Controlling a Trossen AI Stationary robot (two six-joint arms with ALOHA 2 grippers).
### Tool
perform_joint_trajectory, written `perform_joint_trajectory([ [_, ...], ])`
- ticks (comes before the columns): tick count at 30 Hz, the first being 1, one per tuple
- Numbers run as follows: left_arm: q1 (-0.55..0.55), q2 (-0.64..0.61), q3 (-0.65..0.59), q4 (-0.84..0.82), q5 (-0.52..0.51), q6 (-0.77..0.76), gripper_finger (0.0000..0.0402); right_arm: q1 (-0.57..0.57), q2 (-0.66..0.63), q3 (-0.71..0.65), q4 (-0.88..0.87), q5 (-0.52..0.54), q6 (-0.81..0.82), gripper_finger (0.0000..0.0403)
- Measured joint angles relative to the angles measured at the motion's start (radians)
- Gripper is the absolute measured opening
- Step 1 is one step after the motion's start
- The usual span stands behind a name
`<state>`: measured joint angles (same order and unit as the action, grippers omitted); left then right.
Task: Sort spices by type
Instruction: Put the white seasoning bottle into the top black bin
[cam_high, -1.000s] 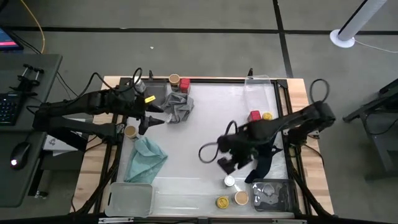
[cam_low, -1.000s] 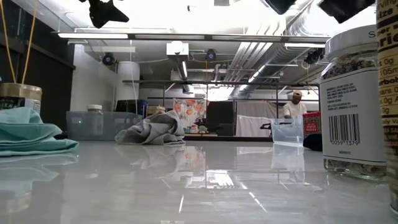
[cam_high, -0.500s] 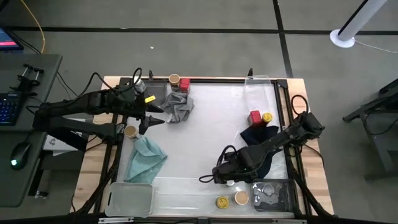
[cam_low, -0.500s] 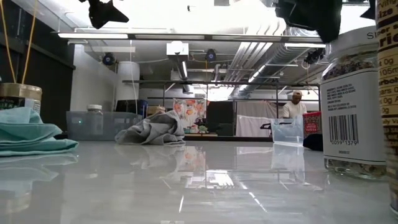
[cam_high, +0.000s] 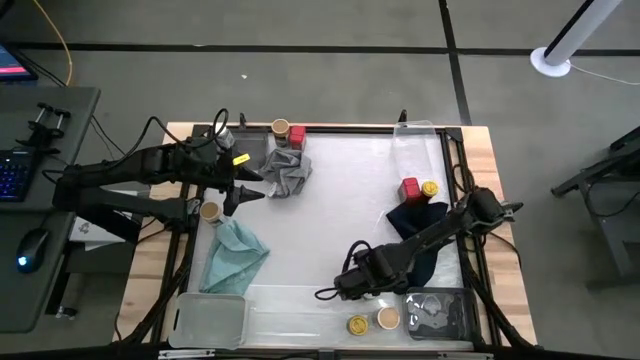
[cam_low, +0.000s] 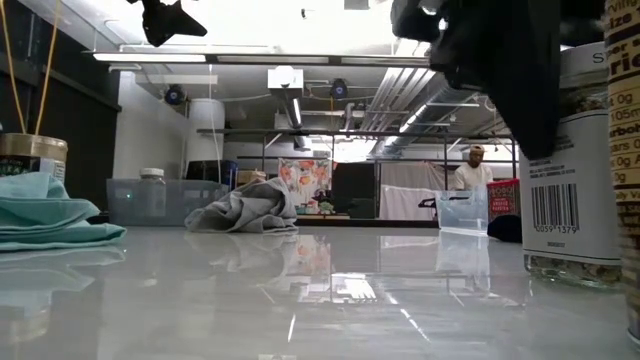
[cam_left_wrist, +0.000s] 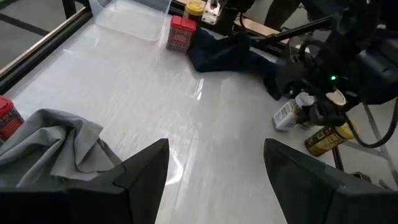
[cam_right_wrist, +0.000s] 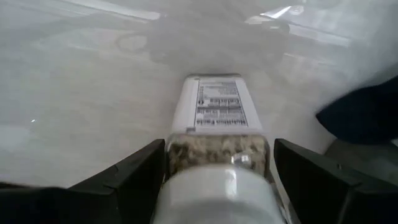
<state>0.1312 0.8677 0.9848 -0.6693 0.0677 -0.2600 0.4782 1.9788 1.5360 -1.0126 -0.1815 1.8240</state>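
In the right wrist view my fingertips are on either side of the jar's white lid (cam_right_wrist: 217, 193), so my right gripper closes on it next.
A white-lidded spice jar (cam_right_wrist: 219, 112) stands upright on the white table near its near edge, and it also shows in the low view (cam_low: 575, 190). My right gripper (cam_high: 350, 287) is open and lowered over it, one finger on each side of the jar (cam_right_wrist: 219, 144). My left gripper (cam_high: 243, 193) waits open above the table's left side, next to a tan-lidded jar (cam_high: 210, 211). A red tin (cam_high: 409, 187) and a yellow-lidded jar (cam_high: 429, 187) stand at the right. A yellow-lidded jar (cam_high: 357, 325) and a tan-lidded jar (cam_high: 388, 318) stand at the near edge. Another tan-lidded jar (cam_high: 279, 127) and red tin (cam_high: 297, 135) stand at the far edge. My right gripper comes at the white-lidded jar from above, slanting, with a finger (cam_right_wrist: 134, 180) on either side of its lidded top (cam_right_wrist: 214, 190). I cannot tell whether the fingers touch it. The jar stands on its base on the table.
A grey cloth (cam_high: 287, 172) lies at the far left, a teal cloth (cam_high: 238, 255) at the near left, and a navy cloth (cam_high: 420, 225) under my right arm. Clear trays sit at the near-left corner (cam_high: 210, 318), near-right corner (cam_high: 440, 312) and far right (cam_high: 420, 140).
My right gripper has moved toward the table's near edge and down, from above the table's middle right onto the white-lidded jar, and its arm has stretched out low over the navy cloth. The jar has stayed where it was.
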Motion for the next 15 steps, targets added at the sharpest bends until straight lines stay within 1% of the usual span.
perform_joint_trajectory([
  [2, 0.000, 0.000, 0.000, 0.000, 0.000, 0.000, 0.0250, 0.000, 0.008, 0.000, 0.000, 0.004, -0.009, 0.0291],
  [4, 0.000, 0.000, 0.000, 0.000, 0.000, 0.003, 0.0250, 0.000, 0.011, 0.000, 0.001, -0.003, -0.015, 0.0275],
  [6, 0.000, 0.000, 0.000, 0.000, -0.001, 0.027, 0.0250, 0.000, 0.011, 0.000, 0.001, -0.010, -0.025, 0.0245],
  [8, 0.000, 0.000, 0.000, 0.000, -0.004, 0.046, 0.0250, 0.000, 0.003, 0.000, 0.000, -0.007, -0.028, 0.0203],
  [9, 0.000, 0.000, 0.000, 0.001, -0.007, 0.054, 0.0250, -0.001, -0.006, 0.000, -0.001, 0.000, -0.034, 0.0191],
  [13, 0.000, 0.000, 0.000, 0.019, -0.055, 0.084, 0.0250, -0.027, -0.070, 0.030, -0.059, 0.053, -0.062, 0.0191],
  [15, 0.000, 0.000, 0.000, 0.028, -0.069, 0.107, 0.0250, -0.059, -0.112, 0.054, -0.104, 0.107, -0.081, 0.0191],
])
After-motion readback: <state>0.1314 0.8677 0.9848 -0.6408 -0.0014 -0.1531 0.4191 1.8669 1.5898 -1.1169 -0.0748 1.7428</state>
